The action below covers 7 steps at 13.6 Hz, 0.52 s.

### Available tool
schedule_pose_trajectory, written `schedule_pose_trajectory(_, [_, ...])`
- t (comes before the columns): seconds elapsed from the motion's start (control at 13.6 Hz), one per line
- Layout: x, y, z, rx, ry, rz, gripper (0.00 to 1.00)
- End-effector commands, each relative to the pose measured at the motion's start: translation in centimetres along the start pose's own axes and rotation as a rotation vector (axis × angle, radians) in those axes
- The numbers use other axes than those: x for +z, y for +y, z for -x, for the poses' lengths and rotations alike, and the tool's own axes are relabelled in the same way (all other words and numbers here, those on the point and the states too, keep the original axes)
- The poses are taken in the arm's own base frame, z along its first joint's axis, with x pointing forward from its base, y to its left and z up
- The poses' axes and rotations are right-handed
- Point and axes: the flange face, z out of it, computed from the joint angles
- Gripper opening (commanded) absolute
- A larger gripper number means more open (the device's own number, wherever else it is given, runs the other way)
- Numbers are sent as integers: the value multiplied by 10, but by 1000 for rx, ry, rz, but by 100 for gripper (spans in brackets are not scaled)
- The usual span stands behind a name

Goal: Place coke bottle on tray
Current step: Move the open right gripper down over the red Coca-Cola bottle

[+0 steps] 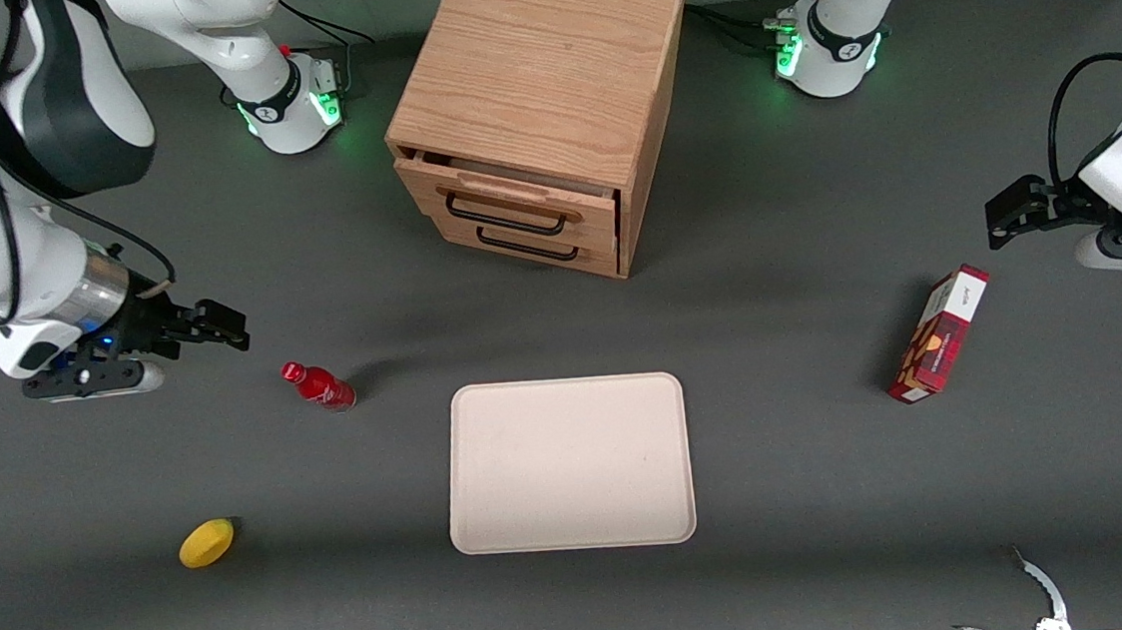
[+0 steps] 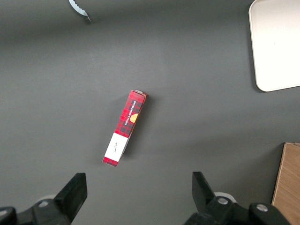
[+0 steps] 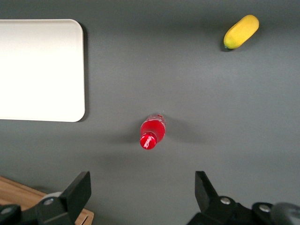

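I need to place the coke bottle on the tray (image 1: 570,463), so next my right gripper should pick the bottle up by its narrow capped upper part (image 1: 296,374).
The coke bottle (image 1: 319,385) is small and all red with a red cap. It stands upright on the dark table beside the tray (image 1: 570,463), toward the working arm's end. It shows from above in the right wrist view (image 3: 152,131). The tray is pale beige-pink, flat and holds nothing; its corner shows in the right wrist view (image 3: 42,70). My right gripper (image 1: 226,326) is open and empty. It hovers above the table, a little farther from the front camera than the bottle and apart from it. In the right wrist view the gripper (image 3: 142,190) has nothing between its fingers.
A wooden drawer cabinet (image 1: 538,106) stands farther from the front camera than the tray, its top drawer slightly open. A yellow lemon-like fruit (image 1: 206,542) lies nearer the front camera than the bottle. A red-and-white box (image 1: 937,333) lies toward the parked arm's end.
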Motion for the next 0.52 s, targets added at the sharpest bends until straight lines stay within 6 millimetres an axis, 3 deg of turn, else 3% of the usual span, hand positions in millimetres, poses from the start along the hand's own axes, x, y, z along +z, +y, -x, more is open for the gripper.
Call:
schedule_pose_trajectory(0.0, [22, -4, 14, -4, 32, 31, 99])
schedule_pose_trajectory(0.44, [85, -5, 33, -59, 53, 106, 98])
